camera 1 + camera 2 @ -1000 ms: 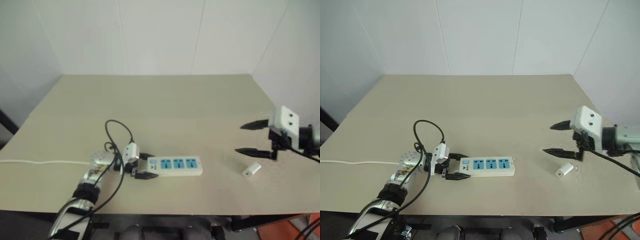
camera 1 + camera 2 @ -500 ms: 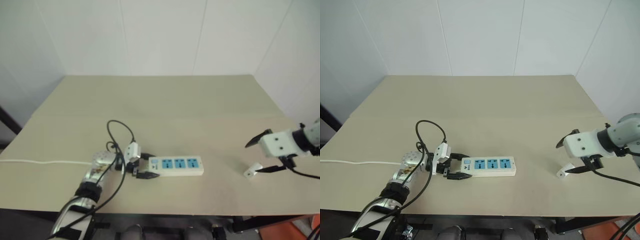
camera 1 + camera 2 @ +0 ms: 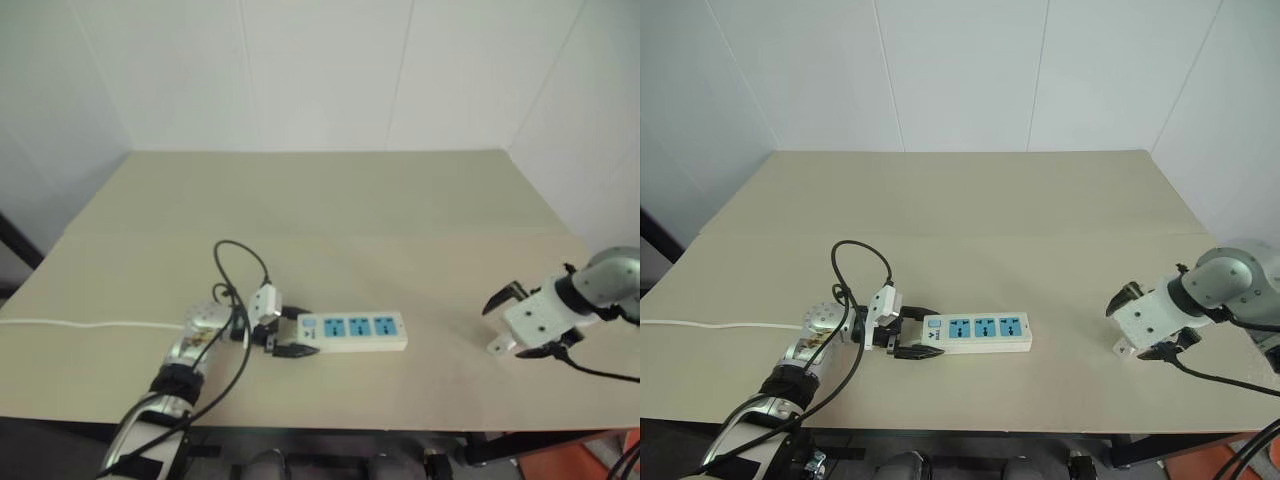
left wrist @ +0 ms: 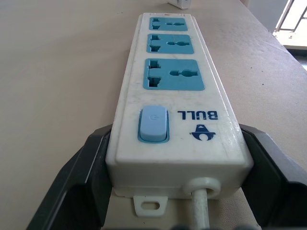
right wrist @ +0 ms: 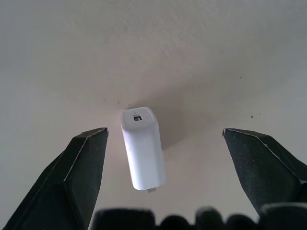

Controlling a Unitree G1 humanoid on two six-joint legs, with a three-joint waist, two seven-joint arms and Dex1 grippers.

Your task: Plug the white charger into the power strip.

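My right gripper lowers first, then closes on the white charger, since bare tabletop still shows between its fingers and the charger's sides below.
The power strip [image 3: 355,330], a long white bar with three blue sockets, lies flat near the table's front. My left gripper [image 3: 285,336] is shut on its switch end, with a black finger [image 4: 88,172] against each long side. At the right, the white charger [image 5: 142,148] lies on its side on the table. My right gripper [image 5: 164,130] points down over it and stands open. Its fingers [image 5: 81,167] are one on each side of the charger and touch nothing. From the head, the charger [image 3: 1123,349] peeks out under the gripper housing.
The beige table [image 3: 350,220] stands in a white-walled corner. The strip's white cord [image 3: 80,324] runs off to the left edge. A black cable loop [image 3: 240,265] arches above my left wrist. The right edge of the table is close to my right gripper.
My right gripper has sunk and turned from level to pointing down, and it now straddles the charger. The left gripper and the strip have stayed put.
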